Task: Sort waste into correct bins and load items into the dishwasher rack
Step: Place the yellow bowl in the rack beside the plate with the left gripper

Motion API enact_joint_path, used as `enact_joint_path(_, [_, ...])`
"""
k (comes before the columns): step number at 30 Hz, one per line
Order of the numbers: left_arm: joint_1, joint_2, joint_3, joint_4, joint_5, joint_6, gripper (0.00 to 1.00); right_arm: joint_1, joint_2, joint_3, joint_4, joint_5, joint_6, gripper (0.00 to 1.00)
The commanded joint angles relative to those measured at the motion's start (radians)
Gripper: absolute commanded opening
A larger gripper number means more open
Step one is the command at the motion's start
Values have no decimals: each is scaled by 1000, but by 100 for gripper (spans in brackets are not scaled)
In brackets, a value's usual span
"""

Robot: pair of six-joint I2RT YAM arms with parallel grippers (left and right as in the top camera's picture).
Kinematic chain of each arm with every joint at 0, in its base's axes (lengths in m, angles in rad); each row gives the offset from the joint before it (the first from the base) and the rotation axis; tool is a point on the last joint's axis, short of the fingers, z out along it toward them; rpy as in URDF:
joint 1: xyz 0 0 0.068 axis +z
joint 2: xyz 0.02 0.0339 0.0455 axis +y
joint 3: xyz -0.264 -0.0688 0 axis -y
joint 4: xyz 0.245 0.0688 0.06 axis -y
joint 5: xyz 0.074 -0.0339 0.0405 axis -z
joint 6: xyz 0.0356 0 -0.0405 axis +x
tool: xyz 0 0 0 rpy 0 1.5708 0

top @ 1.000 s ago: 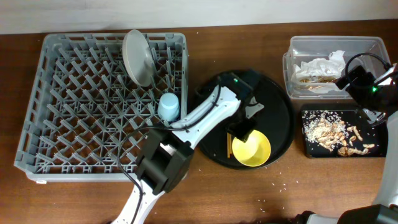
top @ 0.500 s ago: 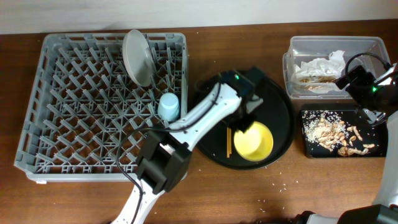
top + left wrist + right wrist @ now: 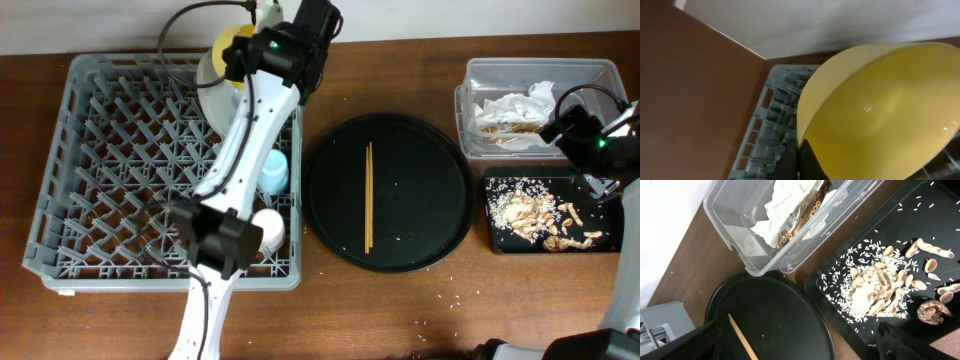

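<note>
The yellow bowl's edge reaches past the rack's far side. I need to lower the bowl inside that side of the rack before my left gripper lets go of it.
My left gripper is shut on the rim of the yellow bowl and holds it over the far edge of the grey dishwasher rack, beside the upright pale plate. In the left wrist view the bowl fills the right half of the frame, with the jaws pinched on its rim. A light-blue cup and a small pale pink cup sit in the rack. The chopsticks lie on the round black tray. My right gripper is open and empty between the two bins.
The clear tub at the far right holds white napkins and wrappers. The shallow black tray in front of it holds food scraps and rice. A few rice grains lie on the table by the front edge.
My left arm lifted the yellow bowl off the round black tray and swung it left to the far edge of the rack. The right arm has not moved.
</note>
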Motion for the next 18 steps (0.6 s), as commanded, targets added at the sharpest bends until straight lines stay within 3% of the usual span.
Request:
enact_joint_path(1, [-5, 119, 8, 14, -161, -35, 1, -4, 0, 22, 0, -5, -2, 98])
enact_joint_path(12, [-91, 190, 8, -80, -162, -35, 1, -4, 0, 22, 0, -5, -2, 98])
enact_joint_path(15, [-127, 191, 8, -92, -92, -34, 1, -4, 0, 22, 0, -5, -2, 98])
enact_joint_path(16, [-130, 191, 8, -95, -68, -34, 6, -4, 0, 22, 0, -5, -2, 98])
enact_joint_path(18, [-130, 191, 8, -95, -53, -31, 32, -4, 0, 22, 0, -5, -2, 99])
